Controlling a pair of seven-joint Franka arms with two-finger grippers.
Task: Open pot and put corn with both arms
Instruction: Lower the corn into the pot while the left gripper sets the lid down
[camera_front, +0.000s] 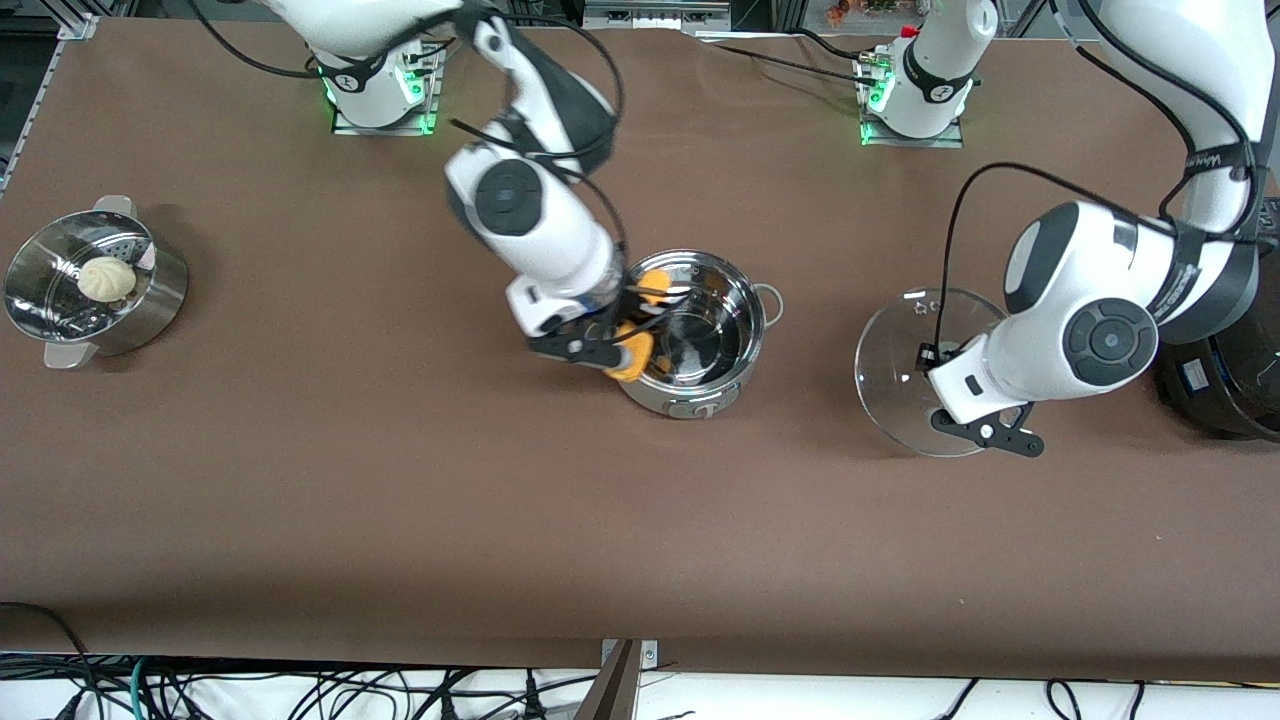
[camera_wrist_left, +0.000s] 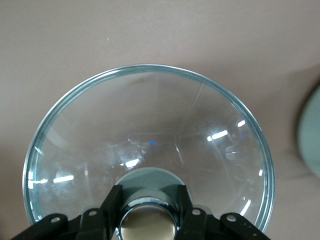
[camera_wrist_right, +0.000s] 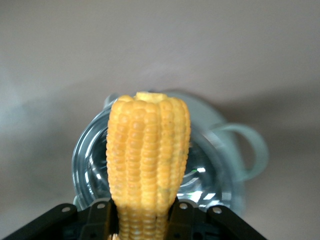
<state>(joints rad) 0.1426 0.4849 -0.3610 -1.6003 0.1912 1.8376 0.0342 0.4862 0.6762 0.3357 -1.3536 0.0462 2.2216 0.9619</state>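
The corn cob (camera_wrist_right: 147, 155) is high above the pot's rim and would fall if the right gripper opened now, so the right gripper should lower the cob before letting it go.
The shiny steel pot (camera_front: 700, 345) stands open mid-table, its dial facing the front camera. My right gripper (camera_front: 628, 322) is shut on the yellow corn cob (camera_front: 640, 345) and holds it over the pot's rim toward the right arm's end. In the right wrist view the corn (camera_wrist_right: 148, 160) sits between the fingers above the pot (camera_wrist_right: 210, 170). My left gripper (camera_front: 925, 375) is shut on the metal knob (camera_wrist_left: 148, 225) of the glass lid (camera_front: 905, 350), held tilted over the table beside the pot, toward the left arm's end. The lid (camera_wrist_left: 150, 145) fills the left wrist view.
A perforated steel steamer (camera_front: 40, 300) with a pale bun (camera_front: 107, 278) stands at the right arm's end. A large black cooker (camera_front: 1235, 385) stands at the left arm's end, close to the left arm's wrist.
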